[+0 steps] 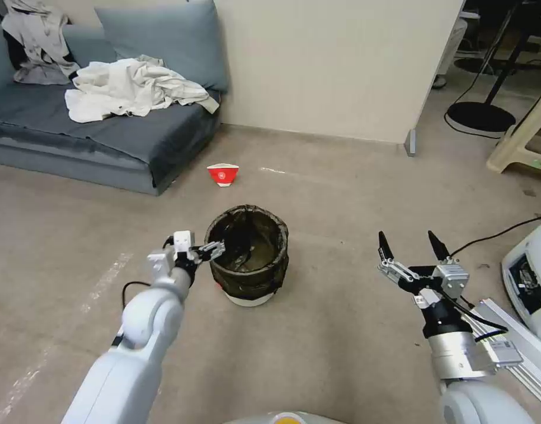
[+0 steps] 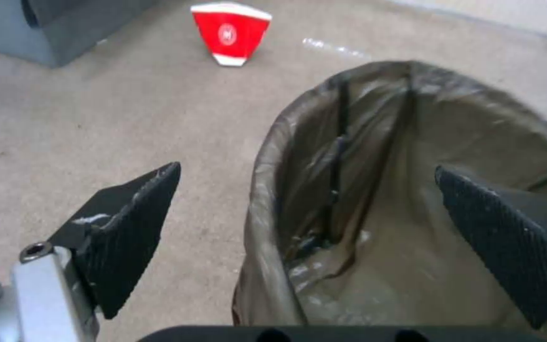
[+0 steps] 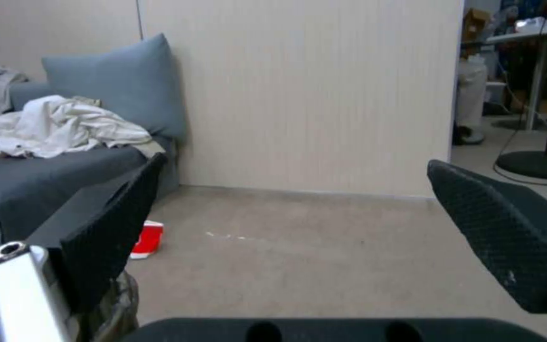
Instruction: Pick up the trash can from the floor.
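Observation:
The can's round body (image 1: 250, 281) is too wide for my fingers, so my left gripper should pinch the can's bagged rim next, where the can's side is thin.
The trash can (image 1: 247, 263) stands upright on the floor (image 1: 341, 335), a white bin lined with a dark bag folded over its rim. My left gripper (image 1: 214, 249) is at the can's left rim, open. In the left wrist view the left gripper (image 2: 306, 168) straddles the can's wall (image 2: 267, 190): one finger (image 2: 128, 228) is outside over the floor, the other (image 2: 508, 237) hangs inside the bag. Neither pad touches the rim. My right gripper (image 1: 412, 244) hovers open to the can's right, holding nothing. Through the right gripper (image 3: 296, 161) I see bare floor, with a sliver of the trash can (image 3: 118, 304).
A red-and-white paper bowl (image 1: 223, 174) lies on the floor behind the can. A grey sofa (image 1: 105, 141) with crumpled clothes stands at the back left, with a beige partition wall (image 1: 329, 65) beside it. A white device (image 1: 533, 282), a black cable (image 1: 500, 235) and a stool leg (image 1: 518, 141) are at the right.

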`<state>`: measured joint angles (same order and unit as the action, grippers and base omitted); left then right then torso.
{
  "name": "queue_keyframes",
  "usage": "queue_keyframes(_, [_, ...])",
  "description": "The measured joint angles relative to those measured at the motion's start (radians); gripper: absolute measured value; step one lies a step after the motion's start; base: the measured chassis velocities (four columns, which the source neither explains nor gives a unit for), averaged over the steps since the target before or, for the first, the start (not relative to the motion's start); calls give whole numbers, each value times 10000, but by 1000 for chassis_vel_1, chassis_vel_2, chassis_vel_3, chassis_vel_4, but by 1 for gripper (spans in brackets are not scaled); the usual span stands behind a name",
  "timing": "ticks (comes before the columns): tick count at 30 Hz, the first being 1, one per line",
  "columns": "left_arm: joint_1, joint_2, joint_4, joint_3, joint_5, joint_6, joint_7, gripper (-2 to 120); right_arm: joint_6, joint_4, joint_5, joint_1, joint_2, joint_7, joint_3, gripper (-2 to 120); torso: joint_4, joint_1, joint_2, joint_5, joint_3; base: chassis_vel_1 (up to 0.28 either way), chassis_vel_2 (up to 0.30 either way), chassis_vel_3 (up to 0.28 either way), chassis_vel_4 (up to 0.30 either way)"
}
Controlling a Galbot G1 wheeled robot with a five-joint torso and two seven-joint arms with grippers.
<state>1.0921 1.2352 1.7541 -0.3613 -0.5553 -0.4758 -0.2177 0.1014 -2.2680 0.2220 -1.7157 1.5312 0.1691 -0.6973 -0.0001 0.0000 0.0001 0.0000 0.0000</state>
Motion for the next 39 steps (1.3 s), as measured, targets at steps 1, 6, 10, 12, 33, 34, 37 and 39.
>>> queue_keyframes(1, [-248, 5, -302, 99, -7, 0, -22, 100, -2, 10, -3, -9, 3, -8, -25, 100, 1, 0, 0, -3, 0, 0, 0, 0, 0])
queue_keyframes(6, [-839, 83, -1024, 358, -62, 0, -90, 100, 0, 95, -5, -38, 6, -37, -85, 100, 1, 0, 0, 0, 1, 0, 0, 0, 0])
queue_keyframes(10, [-1283, 237, -1647, 574, -114, -122, -258, 100, 16, 158, -6, -46, -13, -66, -99, 100, 1, 0, 0, 0, 1, 0, 0, 0, 0])
queue_keyframes(12, [-1323, 262, -1738, 600, -115, -137, -280, 100, 16, 173, -6, -37, -23, -70, -100, 100, 1, 0, 0, -1, 0, 0, 0, 0, 0])
queue_keyframes(33, [-1302, 360, -1968, 538, -101, -670, -584, 98, 133, 289, -6, -18, -45, -69, -6, 100, 1, 0, 0, -1, 0, 0, 0, 0, 0])
queue_keyframes(34, [-1291, 362, -1957, 529, -100, -721, -611, 95, 150, 289, -7, -36, -40, -66, -5, 100, 1, 0, 0, 0, 0, 0, 0, 0, 0])
queue_keyframes(37, [-1261, 366, -1929, 496, -102, -819, -646, 93, 176, 277, -13, -74, -38, -62, -4, 100, 1, 0, 0, 0, -1, 0, 0, 0, 0])
queue_keyframes(39, [-1236, 366, -1908, 485, -111, -843, -657, 88, 192, 269, -18, -86, -37, -60, -6, 100, 1, 0, 0, 0, -1, 0, 0, 0, 0])
